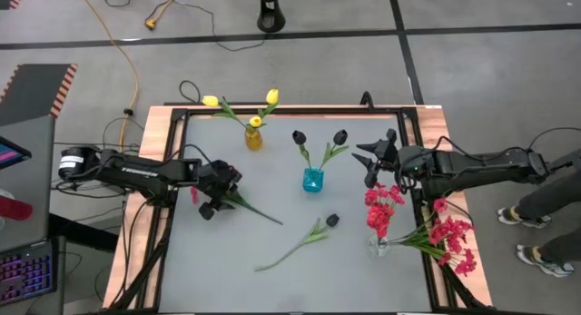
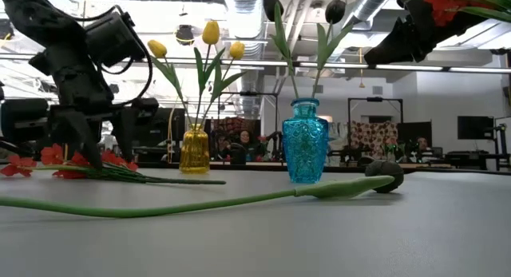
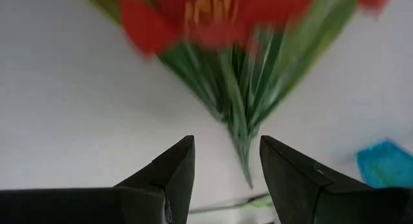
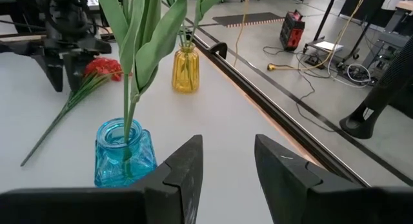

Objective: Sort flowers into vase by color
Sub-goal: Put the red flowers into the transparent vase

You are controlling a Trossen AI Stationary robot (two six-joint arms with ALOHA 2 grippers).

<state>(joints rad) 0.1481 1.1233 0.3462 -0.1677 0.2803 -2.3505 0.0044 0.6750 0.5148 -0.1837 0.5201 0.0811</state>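
The left gripper isn't ready to close on the stem yet and needs to go lower first, because the red spray's stem (image 1: 258, 211) (image 3: 240, 135) lies on the tabletop below both fingers.
A red blossom spray (image 1: 238, 204) lies flat on the table, its blossoms (image 2: 64, 159) under my left gripper (image 1: 214, 199). That gripper is open and points down, a finger on each side of the leafy stem (image 3: 239, 114), just off the table. A black tulip (image 1: 318, 230) lies loose on the table in the middle near part. My right gripper (image 1: 370, 162) hovers open, raised to the right of the blue vase (image 1: 313, 180), which holds two black tulips. The yellow vase (image 1: 253, 138) holds yellow tulips. The clear vase (image 1: 379, 245) holds red sprays.
More red sprays (image 1: 451, 245) lie over the table's right edge beside the clear vase. The blue vase (image 4: 126, 153) stands close in front of my right gripper (image 4: 229, 140). The table's wooden rim (image 1: 154, 142) frames the grey top. A person's shoes show right of the table.
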